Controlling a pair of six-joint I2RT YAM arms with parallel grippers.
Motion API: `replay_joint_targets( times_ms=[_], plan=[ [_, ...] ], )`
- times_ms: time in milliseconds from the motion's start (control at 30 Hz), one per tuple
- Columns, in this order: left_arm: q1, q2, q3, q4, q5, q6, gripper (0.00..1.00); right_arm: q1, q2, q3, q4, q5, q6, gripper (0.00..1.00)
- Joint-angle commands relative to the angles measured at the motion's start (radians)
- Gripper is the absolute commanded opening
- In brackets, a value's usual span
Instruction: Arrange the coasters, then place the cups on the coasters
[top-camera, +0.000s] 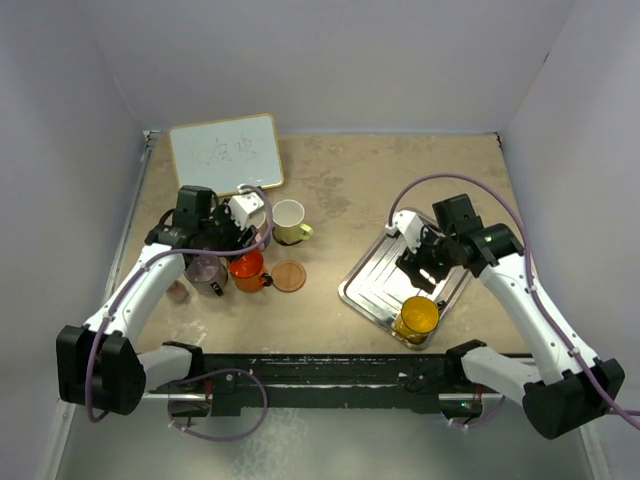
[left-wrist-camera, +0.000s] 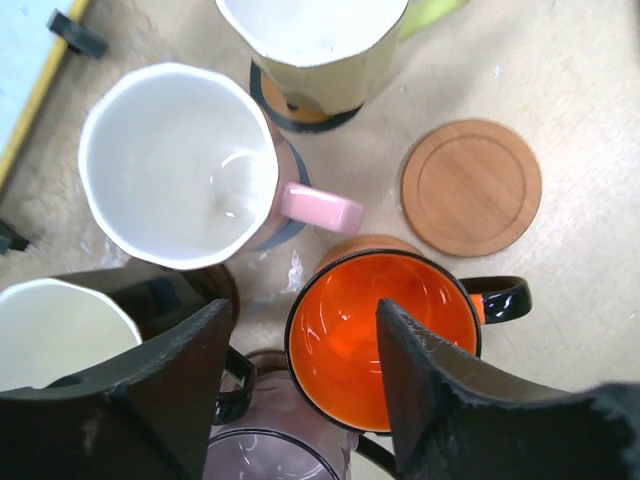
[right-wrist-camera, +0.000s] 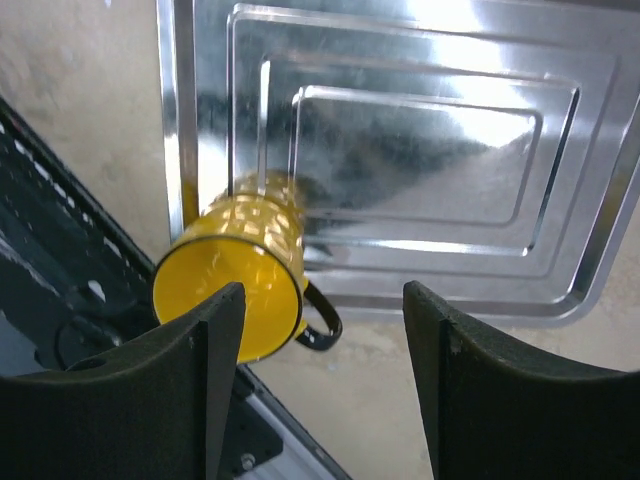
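Observation:
The yellow cup should go to the bare tan coaster (top-camera: 289, 276) next, so the right gripper needs to grab it by its rim (top-camera: 436, 310) beside the cup's handle.
My left gripper (left-wrist-camera: 305, 312) hangs open over a cluster of cups, one finger above the inside of the red-orange cup (left-wrist-camera: 380, 335) and the other outside its rim. That cup rests on a tan-orange coaster (left-wrist-camera: 365, 243). Around it stand the pink cup (left-wrist-camera: 180, 165), the yellow-green cup (left-wrist-camera: 315, 40) on a black-rimmed coaster (left-wrist-camera: 300, 118), the black cup (left-wrist-camera: 55, 330) and the smoky purple cup (left-wrist-camera: 270, 450). A bare tan coaster (left-wrist-camera: 470, 187) lies to the right. My right gripper (right-wrist-camera: 322, 300) is open and empty above the yellow cup (right-wrist-camera: 230, 290) at the tray's corner.
The steel tray (top-camera: 375, 280) lies right of centre, with the yellow cup (top-camera: 416, 318) at its near corner. A whiteboard (top-camera: 225, 152) lies at the back left. The black base rail (top-camera: 320, 375) runs along the near table edge. Walls close in on three sides.

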Motion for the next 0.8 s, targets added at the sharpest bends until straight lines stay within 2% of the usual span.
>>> replay_joint_targets(
  times_ms=[0, 100, 367, 767],
  plan=[
    [0.005, -0.039, 0.067, -0.016, 0.101, -0.016, 0.62, -0.006, -0.056, -0.042, -0.197, 0.057, -0.159, 0.67],
    [0.004, -0.045, 0.078, -0.012, 0.126, -0.018, 0.70, -0.006, -0.065, -0.110, -0.189, 0.086, -0.176, 0.67],
    [0.002, -0.084, 0.069, 0.019, 0.167, -0.024, 0.75, -0.007, -0.005, -0.248, -0.066, 0.146, -0.170, 0.60],
    [-0.004, -0.100, 0.047, 0.064, 0.175, -0.045, 0.78, -0.006, 0.078, -0.268, 0.002, 0.123, -0.153, 0.31]
  ],
)
